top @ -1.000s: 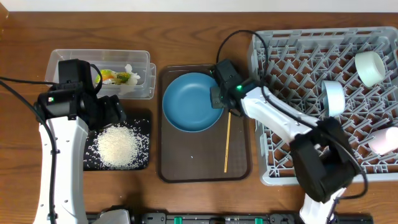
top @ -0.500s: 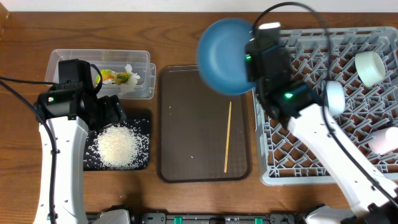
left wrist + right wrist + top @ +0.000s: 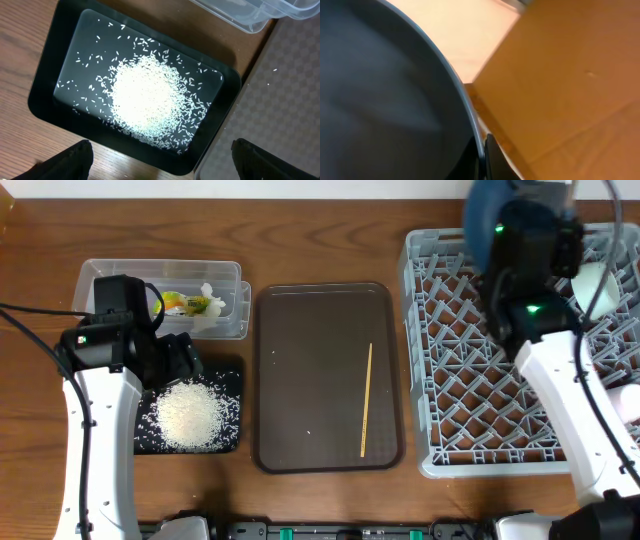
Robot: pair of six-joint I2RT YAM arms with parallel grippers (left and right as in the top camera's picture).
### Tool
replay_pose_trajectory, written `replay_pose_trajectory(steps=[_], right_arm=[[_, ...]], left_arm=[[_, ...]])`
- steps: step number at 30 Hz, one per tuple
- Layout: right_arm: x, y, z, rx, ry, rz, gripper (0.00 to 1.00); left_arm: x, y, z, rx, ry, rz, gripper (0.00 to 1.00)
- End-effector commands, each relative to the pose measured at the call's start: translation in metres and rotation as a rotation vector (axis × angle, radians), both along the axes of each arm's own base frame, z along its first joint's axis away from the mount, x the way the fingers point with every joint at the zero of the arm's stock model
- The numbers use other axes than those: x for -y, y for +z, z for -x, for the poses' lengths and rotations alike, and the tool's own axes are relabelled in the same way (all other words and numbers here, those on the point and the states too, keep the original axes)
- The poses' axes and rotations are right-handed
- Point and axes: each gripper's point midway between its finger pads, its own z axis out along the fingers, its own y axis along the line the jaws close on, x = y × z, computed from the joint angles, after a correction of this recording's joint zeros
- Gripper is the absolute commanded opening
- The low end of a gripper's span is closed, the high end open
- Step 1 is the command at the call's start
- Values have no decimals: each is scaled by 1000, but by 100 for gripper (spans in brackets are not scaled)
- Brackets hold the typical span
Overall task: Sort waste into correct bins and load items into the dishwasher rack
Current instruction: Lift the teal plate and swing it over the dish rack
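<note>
The dark-blue plate (image 3: 380, 100) is high above the rack and would fall loose onto it if I opened now. My right gripper should keep holding the plate until it's lower.
My right gripper (image 3: 483, 155) is shut on the rim of the dark-blue plate (image 3: 380, 100) and holds it high over the far side of the grey dishwasher rack (image 3: 450, 380). Only the plate's edge (image 3: 478, 215) shows overhead, beside the arm. My left gripper (image 3: 162, 160) is open and empty above the black tray (image 3: 45, 85) holding the rice (image 3: 147, 100). The wooden stick (image 3: 366, 400) lies on the brown tray (image 3: 300, 450). The clear tub (image 3: 100, 280) holds the snack wrapper (image 3: 180, 303) and the tissue (image 3: 212, 298). The mint-green bowl (image 3: 600, 280) sits in the rack, partly hidden; the pale-blue bowl is hidden.
The black tray (image 3: 232, 370) with the rice pile (image 3: 188, 416) sits left of the brown tray. A few rice grains lie on the brown tray. A pink bowl (image 3: 628, 402) shows at the rack's right edge. The right arm covers much of the rack's right half.
My right gripper lifted the blue plate off the brown tray and carried it up and to the right, over the rack's far side. The left arm has not moved.
</note>
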Motion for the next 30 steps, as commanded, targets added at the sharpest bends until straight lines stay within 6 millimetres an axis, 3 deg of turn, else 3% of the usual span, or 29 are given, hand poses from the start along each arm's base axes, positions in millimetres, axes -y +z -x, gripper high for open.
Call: replay_pose_trajectory(steps=[1, 8, 19, 23, 30], right_arm=[[26, -2, -1, -15, -72, 32, 1], [55, -30, -12, -136, -124, 97, 1], [65, -94, -24, -296, -217, 152, 1], [60, -101, -26, -317, -217, 163, 1], [34, -98, -26, -315, -200, 193, 1]], left_arm=[[-3, 3, 2, 10, 16, -7, 91], [-3, 3, 2, 10, 16, -7, 91], [-3, 3, 2, 10, 16, -7, 91], [-3, 3, 2, 10, 16, -7, 91], [-3, 3, 2, 10, 16, -7, 91]])
